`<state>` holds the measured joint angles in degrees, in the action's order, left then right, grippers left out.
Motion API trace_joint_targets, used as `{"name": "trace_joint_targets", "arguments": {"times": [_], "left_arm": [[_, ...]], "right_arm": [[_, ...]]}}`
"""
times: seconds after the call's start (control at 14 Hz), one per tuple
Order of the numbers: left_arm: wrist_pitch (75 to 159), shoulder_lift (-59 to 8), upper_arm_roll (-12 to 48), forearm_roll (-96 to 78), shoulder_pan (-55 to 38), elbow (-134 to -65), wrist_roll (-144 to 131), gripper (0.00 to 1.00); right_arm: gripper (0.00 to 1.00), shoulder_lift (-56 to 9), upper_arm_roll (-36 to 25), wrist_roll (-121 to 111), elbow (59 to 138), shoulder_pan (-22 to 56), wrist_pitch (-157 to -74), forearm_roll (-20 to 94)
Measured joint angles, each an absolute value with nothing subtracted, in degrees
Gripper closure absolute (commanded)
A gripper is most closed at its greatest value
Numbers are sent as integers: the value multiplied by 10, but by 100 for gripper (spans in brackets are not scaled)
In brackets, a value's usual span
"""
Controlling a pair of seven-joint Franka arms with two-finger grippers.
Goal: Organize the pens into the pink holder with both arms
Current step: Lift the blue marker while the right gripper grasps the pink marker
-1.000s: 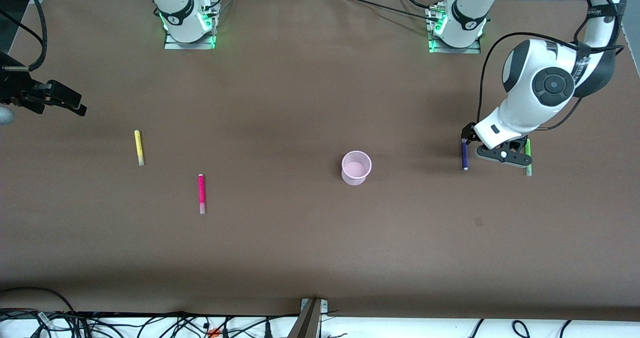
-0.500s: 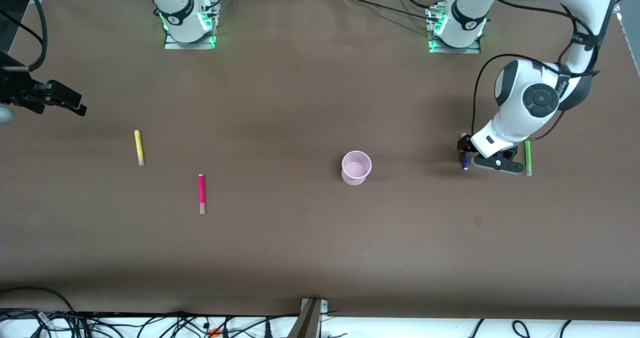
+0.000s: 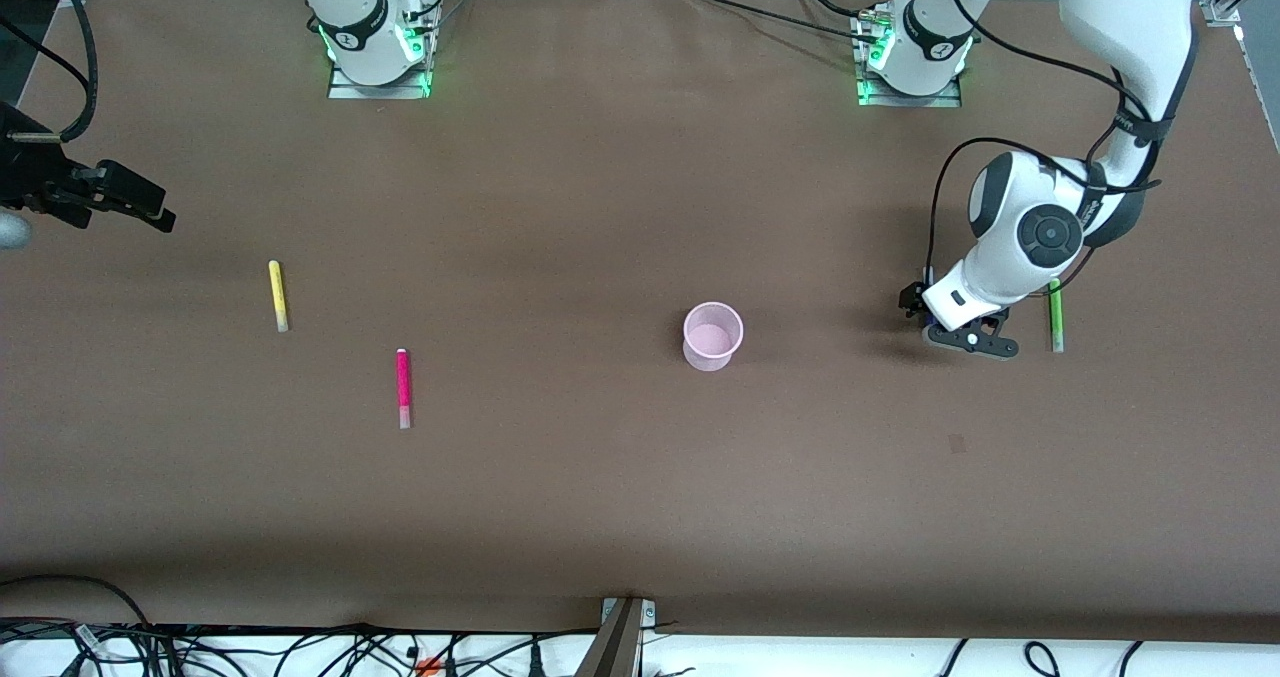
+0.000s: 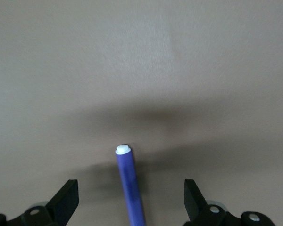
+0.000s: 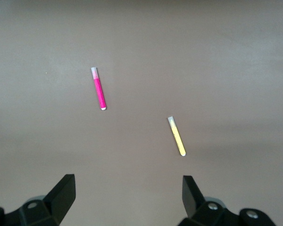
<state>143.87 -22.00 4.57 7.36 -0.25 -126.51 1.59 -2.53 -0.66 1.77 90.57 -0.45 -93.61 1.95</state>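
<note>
The magenta pen needs to go into the pink holder (image 3: 712,335). My right gripper should next pick it up by the end of its body opposite the translucent cap (image 3: 402,361).
The pink holder (image 3: 712,335) stands upright near the table's middle. My left gripper (image 3: 918,305) is low over the table toward the left arm's end. It is open, with its fingers on either side of the dark purple pen (image 4: 129,183), which lies on the table; the hand hides this pen in the front view. The green pen (image 3: 1054,315) lies beside that hand. My right gripper (image 3: 150,212) is open and empty, up at the right arm's end. The yellow pen (image 3: 277,295) and magenta pen (image 3: 403,387) lie there and also show in the right wrist view: the magenta pen (image 5: 99,89), the yellow pen (image 5: 177,136).
The brown table (image 3: 600,477) has the arm bases (image 3: 378,47) along its edge farthest from the camera. Cables (image 3: 300,652) hang beneath its near edge.
The left arm has come down and shifted toward the holder, so its hand now covers the purple pen in the front view. The right arm has not moved.
</note>
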Motion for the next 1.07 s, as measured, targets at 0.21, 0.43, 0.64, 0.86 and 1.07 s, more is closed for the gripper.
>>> {"name": "trace_joint_targets", "arguments": {"times": [0.21,0.43,0.64,0.86,1.07], "left_arm": [[1444,-236,46,74,-2,-1264,15,46],[1445,-239,46,74,-2,-1260,15,53],[1445,-245,46,73,-1,-1251,14,55],[1445,-258,45,72,2,-1247,14,59],[1446,-263,46,70,10,-1243,14,84]], "right_arm": [[0,-25,-6,18,905,-1,-937,19],[0,-26,-5,18,906,3,-945,20],[0,-67,-4,18,906,22,-971,20],[0,-151,-3,19,907,51,-978,11],[0,-216,-3,15,909,73,-1023,11]]}}
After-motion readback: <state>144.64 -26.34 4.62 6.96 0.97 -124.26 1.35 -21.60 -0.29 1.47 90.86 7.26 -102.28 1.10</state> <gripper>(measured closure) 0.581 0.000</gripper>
